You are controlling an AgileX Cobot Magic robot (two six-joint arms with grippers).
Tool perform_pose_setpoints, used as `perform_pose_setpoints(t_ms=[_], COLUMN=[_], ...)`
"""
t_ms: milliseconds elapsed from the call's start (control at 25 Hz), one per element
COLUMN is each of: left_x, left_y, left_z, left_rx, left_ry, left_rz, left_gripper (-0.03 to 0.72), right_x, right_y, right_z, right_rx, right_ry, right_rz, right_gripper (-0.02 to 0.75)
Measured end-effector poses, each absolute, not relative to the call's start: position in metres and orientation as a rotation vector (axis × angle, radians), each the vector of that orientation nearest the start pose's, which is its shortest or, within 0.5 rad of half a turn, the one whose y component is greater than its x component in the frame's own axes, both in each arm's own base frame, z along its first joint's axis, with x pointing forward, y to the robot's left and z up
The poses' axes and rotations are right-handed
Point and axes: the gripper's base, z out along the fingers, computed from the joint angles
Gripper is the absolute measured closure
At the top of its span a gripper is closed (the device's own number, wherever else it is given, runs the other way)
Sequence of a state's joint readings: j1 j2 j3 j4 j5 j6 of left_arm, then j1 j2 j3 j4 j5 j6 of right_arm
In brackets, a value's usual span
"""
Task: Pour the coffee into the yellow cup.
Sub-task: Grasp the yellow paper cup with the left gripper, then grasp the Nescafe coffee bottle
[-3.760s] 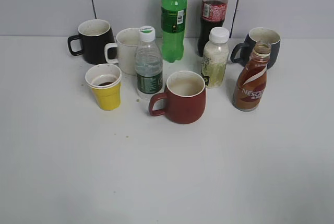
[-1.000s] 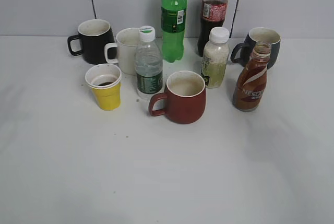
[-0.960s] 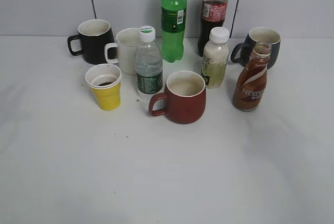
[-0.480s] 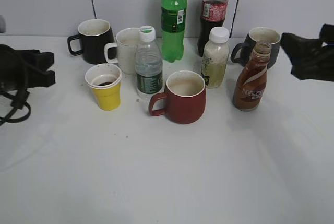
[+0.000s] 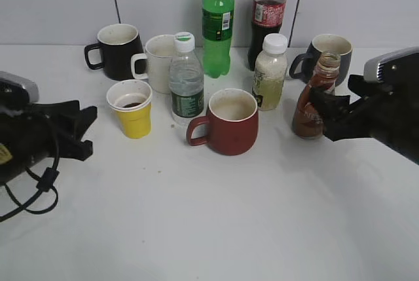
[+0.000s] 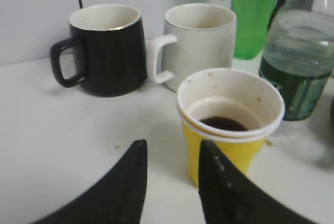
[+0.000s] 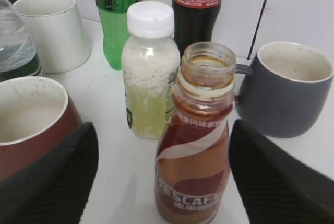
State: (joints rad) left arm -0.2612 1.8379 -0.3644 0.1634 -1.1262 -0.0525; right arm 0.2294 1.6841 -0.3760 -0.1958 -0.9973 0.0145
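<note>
My left gripper grabs the yellow cup by its yellow side (image 5: pixel 134 122) (image 6: pixel 224 156) next, to steady the cup for the pour.
The uncapped brown coffee bottle (image 5: pixel 306 112) with the white swirl stands upright at the right. It is brown nearly to the neck in the right wrist view (image 7: pixel 195 174). My right gripper (image 5: pixel 322 116) is open; in the right wrist view (image 7: pixel 163 130) the bottle stands between its wide-apart fingers, touching neither. The yellow cup (image 5: pixel 133 112) stands at the left with a little dark liquid in its bottom (image 6: pixel 224 124). My left gripper (image 5: pixel 85 133) is open and empty, just left of the cup; in the left wrist view (image 6: pixel 173 148) its right finger overlaps the cup's wall (image 6: pixel 237 153).
A dark red mug (image 5: pixel 230 124) stands in the middle, with a water bottle (image 5: pixel 186 81) and a pale white-capped bottle (image 5: pixel 270 73) behind it. Black (image 5: pixel 118 52), white (image 5: pixel 157 61) and grey (image 5: pixel 330 55) mugs, a green bottle (image 5: pixel 217 22) and a cola bottle (image 5: pixel 268 16) stand behind.
Both arms have come into view from the sides. The left gripper moved right toward the yellow cup, the right gripper moved left around the coffee bottle. Cups and bottles have not moved.
</note>
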Motion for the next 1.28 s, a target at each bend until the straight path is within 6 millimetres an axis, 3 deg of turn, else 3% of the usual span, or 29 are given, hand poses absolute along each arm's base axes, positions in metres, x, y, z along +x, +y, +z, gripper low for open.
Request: perform_pose_setpoints(t_ms=[280,320,360,520,800,960,1280], left_x=[0.249,0.249,0.249,0.26,0.29,0.297,0.318], left_y=[-0.089,-0.089,-0.089,-0.094,-0.109,-0.112,-0.118], left_z=[0.085,0.085,0.082,0.086,0.076,0.067,0.053], left_rx=[0.499,0.499,0.525,0.56,0.643,0.66,0.671], left_ry=[1.858,1.858,1.859,1.808,1.738,1.746,1.751], left_rz=[-0.342,-0.342,-0.328,-0.319,-0.362,-0.367,-0.37], left_gripper=[0.267,0.267,0.19,0.115,0.099,0.098,0.099], right_x=[0.256,0.256,0.256,0.256,0.258,0.258,0.26], right_y=[0.075,0.075,0.075,0.075,0.074,0.074,0.075], right_z=[0.143,0.143,0.144,0.145,0.134,0.119,0.11], right_rx=[-0.404,-0.403,-0.401,-0.398,-0.382,-0.387,-0.379], right_ry=[1.75,1.748,1.743,1.727,1.768,1.816,1.801], right_rz=[0.252,0.252,0.251,0.253,0.246,0.244,0.256], right_gripper=[0.152,0.152,0.152,0.153,0.153,0.153,0.152])
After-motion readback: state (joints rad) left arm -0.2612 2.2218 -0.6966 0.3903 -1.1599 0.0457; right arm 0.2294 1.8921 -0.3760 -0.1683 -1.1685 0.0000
